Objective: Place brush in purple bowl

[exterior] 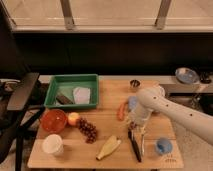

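Observation:
I will grab the brush's slim black handle next, for the purple bowl.
The brush [134, 146], slim with a black handle, lies flat on the wooden table [107, 125] near the front right. Right beside it lies a thin silver utensil [142, 145]. My gripper [136, 123] hangs at the end of the white arm [170, 110], pointing down just above the brush's far end. Its jaws stand open with nothing in them. The purple bowl is hidden behind the arm.
A carrot [121, 111] and a bluish object [132, 102] lie just left of the gripper. A blue cup [163, 146] stands right of the brush. Further left are a green tray [72, 80], an orange-red bowl [54, 120], an apple [73, 118], grapes [87, 130], a white cup [52, 145] and a banana [108, 148].

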`<act>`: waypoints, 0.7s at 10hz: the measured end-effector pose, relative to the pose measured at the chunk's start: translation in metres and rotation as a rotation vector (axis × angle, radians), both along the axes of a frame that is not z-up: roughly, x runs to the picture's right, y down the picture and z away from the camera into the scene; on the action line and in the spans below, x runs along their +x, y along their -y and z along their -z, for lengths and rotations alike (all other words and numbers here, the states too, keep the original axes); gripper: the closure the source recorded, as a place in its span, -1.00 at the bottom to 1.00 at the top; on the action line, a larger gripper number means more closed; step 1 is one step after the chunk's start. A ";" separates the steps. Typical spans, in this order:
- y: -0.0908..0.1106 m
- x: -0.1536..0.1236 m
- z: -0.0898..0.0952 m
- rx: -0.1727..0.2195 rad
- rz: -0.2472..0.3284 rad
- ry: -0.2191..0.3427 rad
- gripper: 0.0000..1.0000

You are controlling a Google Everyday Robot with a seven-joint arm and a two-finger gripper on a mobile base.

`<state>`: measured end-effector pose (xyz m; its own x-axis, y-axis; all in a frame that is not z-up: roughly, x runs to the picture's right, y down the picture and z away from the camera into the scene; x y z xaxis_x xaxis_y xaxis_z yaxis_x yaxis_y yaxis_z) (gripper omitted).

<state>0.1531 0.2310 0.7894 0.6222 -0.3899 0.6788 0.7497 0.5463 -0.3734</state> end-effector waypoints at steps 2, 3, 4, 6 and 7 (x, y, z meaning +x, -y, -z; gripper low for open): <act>-0.011 0.004 -0.006 -0.031 -0.015 -0.005 -0.30; -0.015 0.004 -0.009 -0.045 -0.028 -0.004 -0.30; -0.022 0.004 -0.012 -0.064 -0.041 0.004 -0.30; -0.029 0.001 -0.016 -0.091 -0.047 0.023 -0.05; -0.030 -0.002 -0.016 -0.093 -0.042 0.028 0.16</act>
